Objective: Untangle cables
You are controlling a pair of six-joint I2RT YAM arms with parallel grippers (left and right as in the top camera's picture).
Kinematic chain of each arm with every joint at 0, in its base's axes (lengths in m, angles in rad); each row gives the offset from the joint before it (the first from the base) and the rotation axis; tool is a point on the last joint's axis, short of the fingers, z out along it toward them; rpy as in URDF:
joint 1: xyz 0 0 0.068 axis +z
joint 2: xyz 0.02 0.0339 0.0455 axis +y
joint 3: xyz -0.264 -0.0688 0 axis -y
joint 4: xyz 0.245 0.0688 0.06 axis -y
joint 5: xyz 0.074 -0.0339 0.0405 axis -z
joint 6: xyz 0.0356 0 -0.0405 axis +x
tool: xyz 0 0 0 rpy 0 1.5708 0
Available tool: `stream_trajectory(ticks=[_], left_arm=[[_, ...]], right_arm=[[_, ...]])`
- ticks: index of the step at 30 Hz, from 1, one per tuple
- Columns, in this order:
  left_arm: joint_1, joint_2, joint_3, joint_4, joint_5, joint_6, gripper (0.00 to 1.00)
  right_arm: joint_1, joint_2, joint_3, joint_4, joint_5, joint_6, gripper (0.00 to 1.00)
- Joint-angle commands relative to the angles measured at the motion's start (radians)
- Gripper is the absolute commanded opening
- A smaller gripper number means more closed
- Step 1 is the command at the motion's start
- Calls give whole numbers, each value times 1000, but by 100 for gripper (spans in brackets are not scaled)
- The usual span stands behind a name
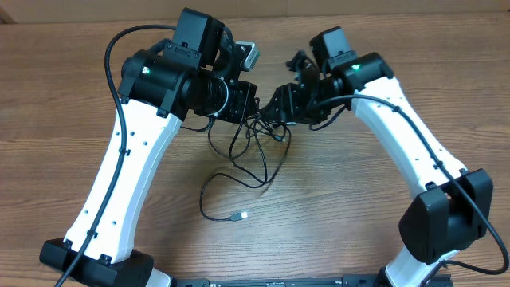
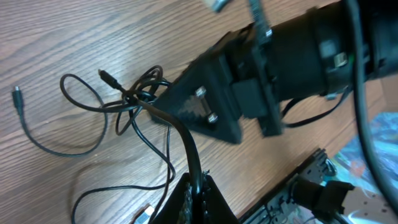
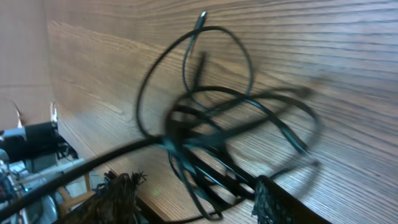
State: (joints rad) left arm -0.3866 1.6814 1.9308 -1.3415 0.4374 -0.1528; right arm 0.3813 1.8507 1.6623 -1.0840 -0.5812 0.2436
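The cable bends into a bunched knot at my right gripper's fingers, so I should pull the cable straight by moving my left gripper about 11 cm to the left and about 3 cm down before opening my left gripper.
The cables are thin black cords knotted together on the wooden table between my two grippers. One strand trails toward the front and ends in a silvery plug. My left gripper is shut on one black cable that rises from its fingers to the knot. In the overhead view my left gripper sits just left of the tangle. My right gripper is open, its fingers wide apart, with several looped strands of the knot lying between and ahead of them. Its tip reaches the knot.
Loose ends spread over the table: a small plug on a long curved strand, another plug near the knot. Both white arms slant in from the front corners. The table edge and equipment lie in front of my left gripper.
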Motion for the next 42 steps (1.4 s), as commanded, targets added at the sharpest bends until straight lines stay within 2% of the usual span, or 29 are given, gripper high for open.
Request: stream_trajectory(ticks=[1, 3, 5, 11, 15, 20, 24, 26, 29, 33, 38, 42], left_arm=[[-6, -21, 16, 3, 98, 32, 4], [-6, -21, 16, 3, 135, 47, 4], [-6, -21, 16, 4, 143, 50, 4], [-6, -21, 16, 4, 141, 49, 4], [-6, -21, 16, 1, 139, 49, 4], [-6, -21, 16, -14, 53, 34, 4], [-6, -19, 15, -67, -263, -148, 4], [-6, -17, 14, -123, -487, -282, 4], [-6, -17, 13, -171, -616, -354, 4], [-5, -17, 12, -193, -677, -388, 4], [-5, -17, 11, -191, -684, -395, 4], [-5, -14, 9, -188, -684, -401, 4]], right_arm=[[10, -2, 10, 5, 68, -8, 60], [10, -2, 4, 5, 86, -9, 59], [10, -2, -8, 5, 87, -9, 53], [10, -2, -33, 1, 87, -9, 27], [10, -2, -33, 5, 87, -8, 4], [10, -2, -32, 6, 87, -5, 4], [-3, -11, 3, 8, 87, -5, 4], [-18, -33, 48, 8, 87, 2, 4], [-38, -60, 94, 0, 87, 33, 4], [-66, -107, 132, -4, 86, 74, 4], [-89, -178, 136, 0, 81, 74, 4], [-100, -241, 136, 21, -12, 74, 4]])
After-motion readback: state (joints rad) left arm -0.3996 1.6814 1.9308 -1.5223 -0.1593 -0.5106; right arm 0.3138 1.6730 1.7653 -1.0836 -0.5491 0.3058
